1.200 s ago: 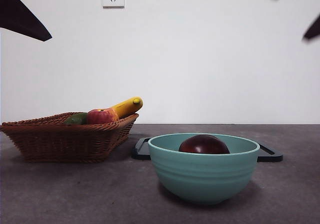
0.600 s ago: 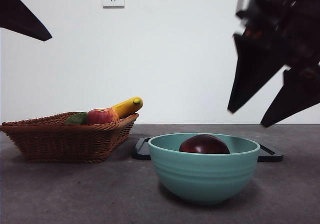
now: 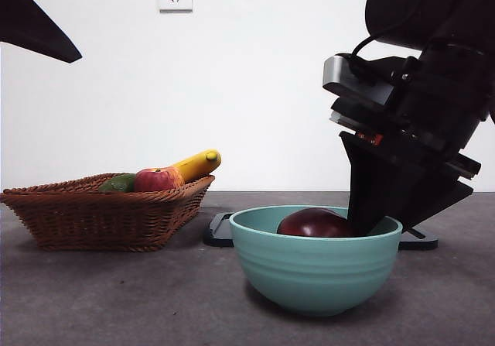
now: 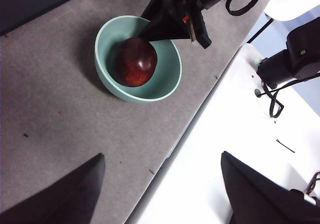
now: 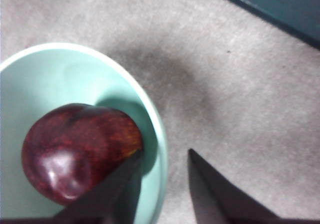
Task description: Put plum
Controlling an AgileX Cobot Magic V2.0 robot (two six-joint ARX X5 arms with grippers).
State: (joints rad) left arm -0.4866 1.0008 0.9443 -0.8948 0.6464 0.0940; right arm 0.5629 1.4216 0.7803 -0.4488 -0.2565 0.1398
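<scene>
The robot's right gripper needs to grab the bowl by its rim (image 3: 392,226) next, so that the bowl with the plum can be set onto the black tray.
The plum (image 3: 313,224), dark maroon and glossy, lies in a teal bowl (image 3: 313,272) at the table's front middle. It also shows in the left wrist view (image 4: 136,62) and in the right wrist view (image 5: 80,151). My right gripper (image 3: 371,226) is down at the bowl's right rim. Its jaws are open and straddle the rim (image 5: 164,156), one inside next to the plum, one outside. My left gripper (image 4: 162,156) is open and empty, high above the table, a black tip at the front view's top left (image 3: 46,36).
A wicker basket (image 3: 100,214) at the left holds a banana (image 3: 197,162), a red apple (image 3: 155,180) and a green fruit (image 3: 117,183). A flat black tray (image 3: 220,230) lies behind the bowl. A white surface (image 4: 225,134) borders the grey table.
My right arm has come down from the top right to the bowl's right rim, its jaws now around the rim beside the plum. The plum, bowl and left arm have not moved.
</scene>
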